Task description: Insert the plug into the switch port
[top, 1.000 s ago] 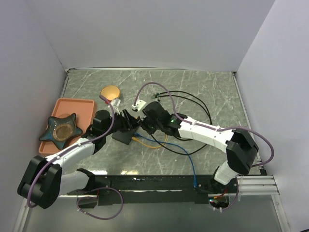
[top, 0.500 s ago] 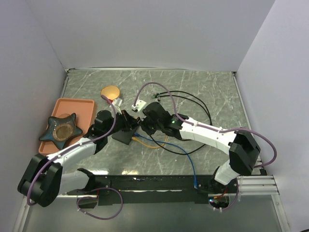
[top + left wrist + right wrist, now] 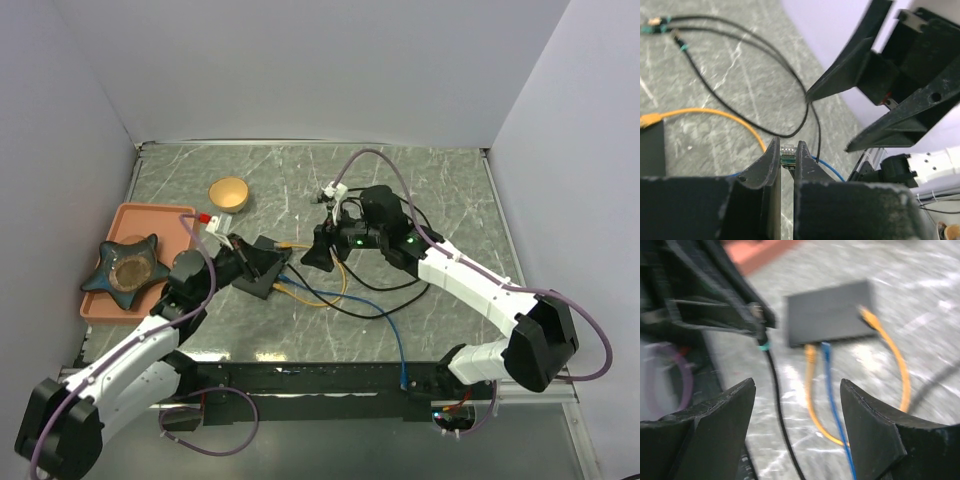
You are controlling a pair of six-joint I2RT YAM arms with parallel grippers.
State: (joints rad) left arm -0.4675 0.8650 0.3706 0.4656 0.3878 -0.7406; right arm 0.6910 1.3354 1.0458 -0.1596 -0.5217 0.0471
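Observation:
The right gripper grabs the plug by its teal boot at the cable end next, which leaves the clear connector free to insert into the switch port.
The switch [image 3: 266,279] is a flat black box on the marble table, with orange and blue cables in its ports [image 3: 817,347]. My left gripper [image 3: 787,149] is shut on the plug [image 3: 788,156], a small clear connector with a teal boot on a black cable [image 3: 776,385]. In the right wrist view the plug [image 3: 760,339] hangs just left of the switch [image 3: 830,312], not touching it. My right gripper [image 3: 319,257] stands open and empty to the right of the switch, its jaws wide apart [image 3: 797,425].
An orange tray [image 3: 172,224] with a dark star-shaped dish [image 3: 127,268] lies at the left. A small wooden bowl [image 3: 228,191] sits behind. Loose black cables [image 3: 405,228] loop at the right, and a blue cable [image 3: 396,340] runs to the near edge.
The right gripper has opened, let go of the plug and drawn back to the right. The left gripper has shut on the plug and pulled slightly back left.

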